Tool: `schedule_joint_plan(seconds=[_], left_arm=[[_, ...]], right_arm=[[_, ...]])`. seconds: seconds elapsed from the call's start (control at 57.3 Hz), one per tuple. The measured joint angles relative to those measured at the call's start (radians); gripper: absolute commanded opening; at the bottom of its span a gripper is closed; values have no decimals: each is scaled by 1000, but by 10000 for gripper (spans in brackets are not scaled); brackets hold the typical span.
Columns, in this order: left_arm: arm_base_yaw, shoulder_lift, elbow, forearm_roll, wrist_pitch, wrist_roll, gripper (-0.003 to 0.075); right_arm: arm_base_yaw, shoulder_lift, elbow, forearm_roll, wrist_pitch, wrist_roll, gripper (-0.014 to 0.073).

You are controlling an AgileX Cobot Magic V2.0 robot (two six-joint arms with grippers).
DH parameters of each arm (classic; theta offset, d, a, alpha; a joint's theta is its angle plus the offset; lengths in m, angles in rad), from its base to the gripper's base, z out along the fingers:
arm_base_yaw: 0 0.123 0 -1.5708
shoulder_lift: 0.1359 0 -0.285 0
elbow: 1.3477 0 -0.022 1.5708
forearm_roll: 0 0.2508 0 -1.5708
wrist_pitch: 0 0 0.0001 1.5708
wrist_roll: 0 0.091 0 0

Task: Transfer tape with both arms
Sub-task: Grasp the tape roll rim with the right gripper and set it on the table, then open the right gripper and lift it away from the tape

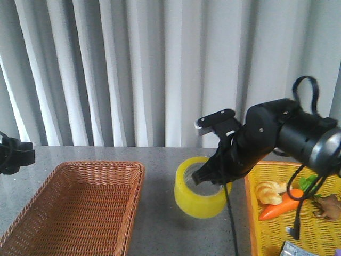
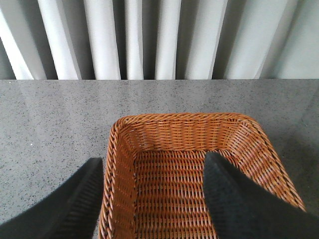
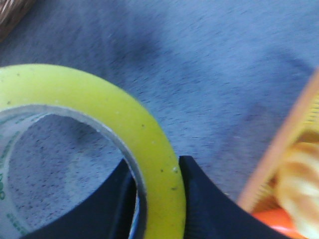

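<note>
My right gripper must keep holding and should lower the yellow roll about 9 cm before letting go; the roll's lower edge (image 1: 200, 213) hangs tilted above the grey table in the front view.
The yellow tape roll (image 1: 200, 198) is above the table's middle, between the two baskets, tilted. My right gripper (image 1: 209, 173) is shut on its wall, one finger inside the white core and one outside; the right wrist view shows the roll (image 3: 124, 119) pinched between the fingers (image 3: 209, 204). The roll hangs in the air above the table and does not rest on it. My left gripper (image 2: 155, 172) is open and empty above the brown basket's corner. In the front view only part of the left arm (image 1: 13, 153) shows at the left edge.
A brown wicker basket (image 1: 32, 218) stands at the front left, also in the left wrist view (image 2: 119, 149). A yellow basket (image 1: 253, 213) at the right holds a bread piece (image 1: 270, 192), an orange toy carrot (image 1: 279, 207) and other items. Curtains hang behind the table.
</note>
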Motion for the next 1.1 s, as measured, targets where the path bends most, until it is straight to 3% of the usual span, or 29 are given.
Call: schedule_joint_plan(seconds=[0.192,0.506,0.611,0.803,0.925,1.1], left_arm=[[0,0,0,0,2,0,434],[0,0,0,0,39,0,434],[0,0,0,1,52,0,434],[0,0,-1,1,58,0,434],[0,-2,-1,3,71,0,434],[0,-6,-1,3,72,0,434]], right_arm=[[15,103,0,0,13,24,78],[14,192,0,-2,-15,49,360],[14,193,-1,1,-31,65,413],[14,160,-26,0,-56,68,406],[13,74,-54,-7,-92,71,356],[-26,-95,-73,-62,-137,110,138]])
